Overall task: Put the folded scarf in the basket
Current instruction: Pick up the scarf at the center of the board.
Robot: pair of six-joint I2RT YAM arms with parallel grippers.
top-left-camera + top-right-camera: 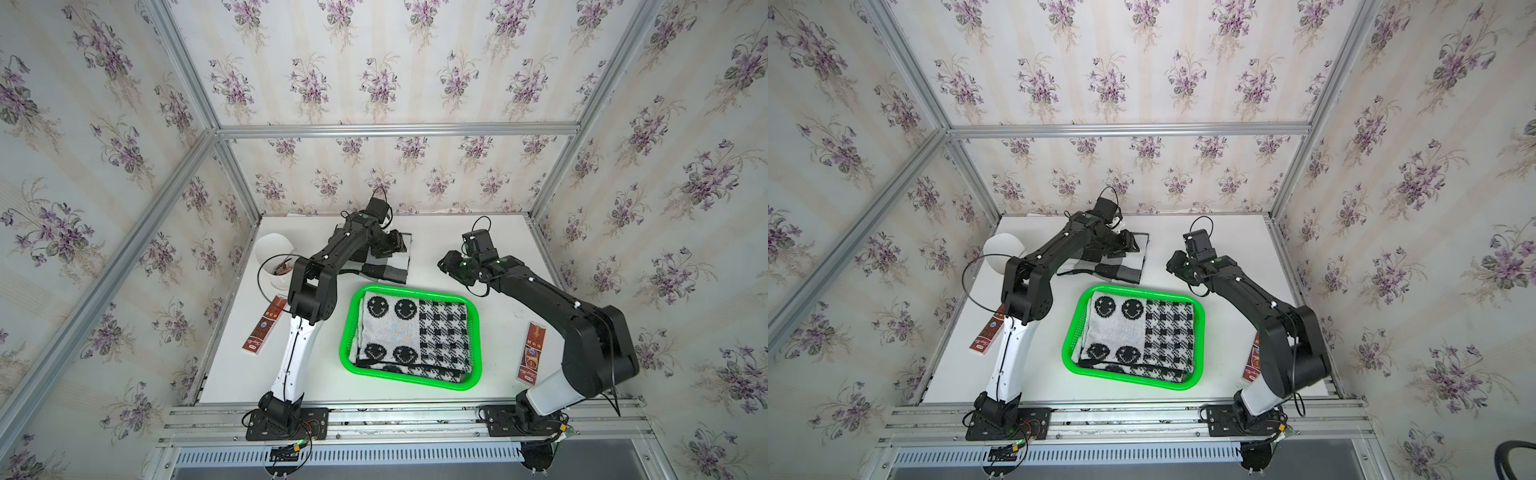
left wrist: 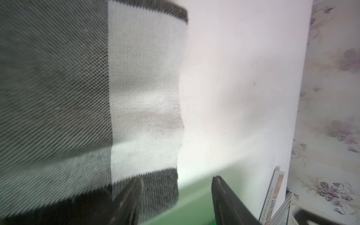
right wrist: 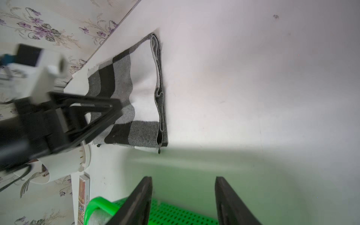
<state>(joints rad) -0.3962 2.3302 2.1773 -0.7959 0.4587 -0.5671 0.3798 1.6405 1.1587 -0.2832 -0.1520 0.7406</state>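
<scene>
Next, my right gripper grabs the plaid scarf's white side edge, layers together, and puts the scarf in the basket (image 1: 345, 340) still folded.
The bright green basket (image 1: 345, 340) (image 1: 1068, 336) stands mid-table and holds a folded scarf (image 1: 411, 336) (image 1: 1138, 332) with black smiley faces and checks. Behind it, flat on the white table, lies another folded scarf (image 1: 386, 270) (image 1: 1121, 270) (image 3: 136, 93) in grey, black and white plaid. My left gripper (image 1: 392, 244) (image 1: 1127, 243) (image 2: 177, 178) hangs low over that plaid scarf (image 2: 78, 87), open, with one finger over a corner of the cloth and the other past its edge. My right gripper (image 1: 446, 264) (image 1: 1175, 264) (image 3: 183, 178) is open and empty above the basket's far rim.
A white cup (image 1: 270, 249) with brown contents stands at the back left, close to the left arm's elbow. One red flat pack (image 1: 266, 326) lies by the left table edge and another (image 1: 530, 351) by the right arm. Papered walls enclose three sides.
</scene>
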